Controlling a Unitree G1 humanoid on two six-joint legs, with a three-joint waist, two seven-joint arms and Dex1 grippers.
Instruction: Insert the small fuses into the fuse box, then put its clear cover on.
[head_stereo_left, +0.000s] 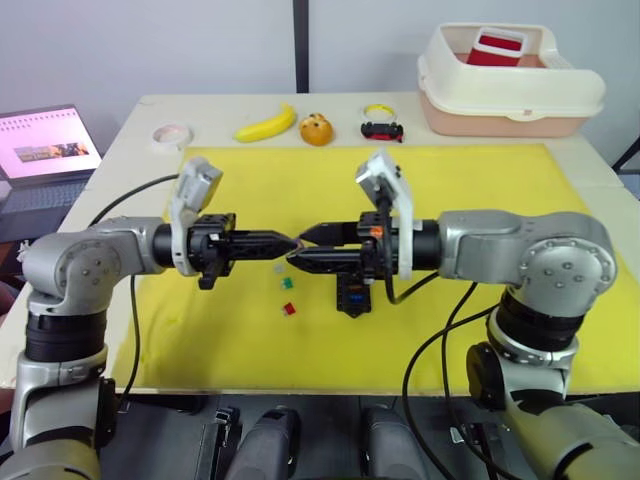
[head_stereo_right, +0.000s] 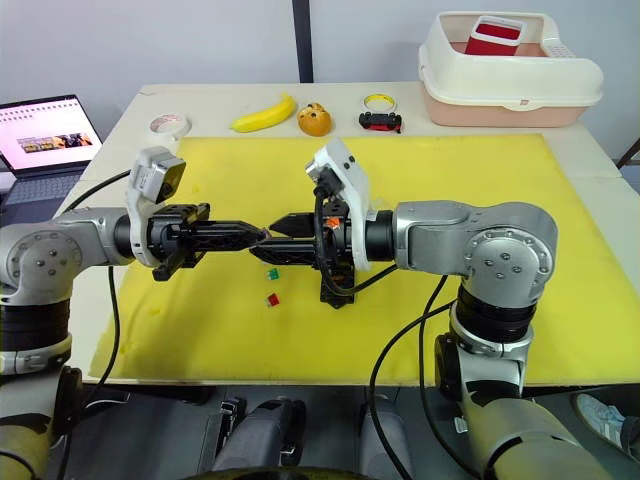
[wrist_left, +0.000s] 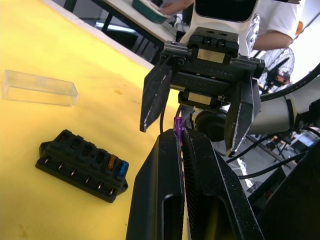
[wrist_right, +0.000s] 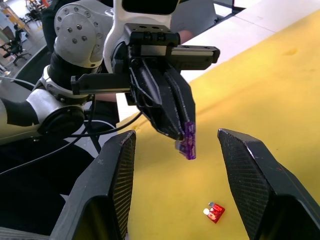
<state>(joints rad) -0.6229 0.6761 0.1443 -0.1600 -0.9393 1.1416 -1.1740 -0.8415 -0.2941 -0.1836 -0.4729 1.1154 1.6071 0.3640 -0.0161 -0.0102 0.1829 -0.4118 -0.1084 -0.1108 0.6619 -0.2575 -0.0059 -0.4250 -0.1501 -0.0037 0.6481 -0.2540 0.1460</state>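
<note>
My right gripper takes the fuse by its purple plastic head next, to push the fuse's metal prongs into a slot of the fuse box.
My left gripper (head_stereo_left: 291, 243) is shut on a small purple fuse (wrist_right: 189, 141), held above the yellow mat (head_stereo_left: 480, 180). My right gripper (head_stereo_left: 309, 248) faces it tip to tip and stands open, its fingers (wrist_right: 117, 170) on either side of the purple fuse without touching it. The black fuse box (wrist_left: 82, 165) lies on the mat under the right gripper, with an orange and a blue fuse in its slots. The clear cover (wrist_left: 40, 88) lies beside the box. Loose fuses rest on the mat below the grippers: a pale one (head_stereo_left: 279, 268), a green one (head_stereo_left: 288, 283) and a red one (head_stereo_left: 290, 308).
Along the table's far edge are a tape roll (head_stereo_left: 171, 134), a banana (head_stereo_left: 266, 125), a round orange-brown toy with an animal face (head_stereo_left: 316, 129), a black-and-red toy car (head_stereo_left: 382, 130) and a yellow ring (head_stereo_left: 378, 110). A cream bin (head_stereo_left: 510, 85) stands at the far right. A laptop (head_stereo_left: 45, 150) sits off the table's left.
</note>
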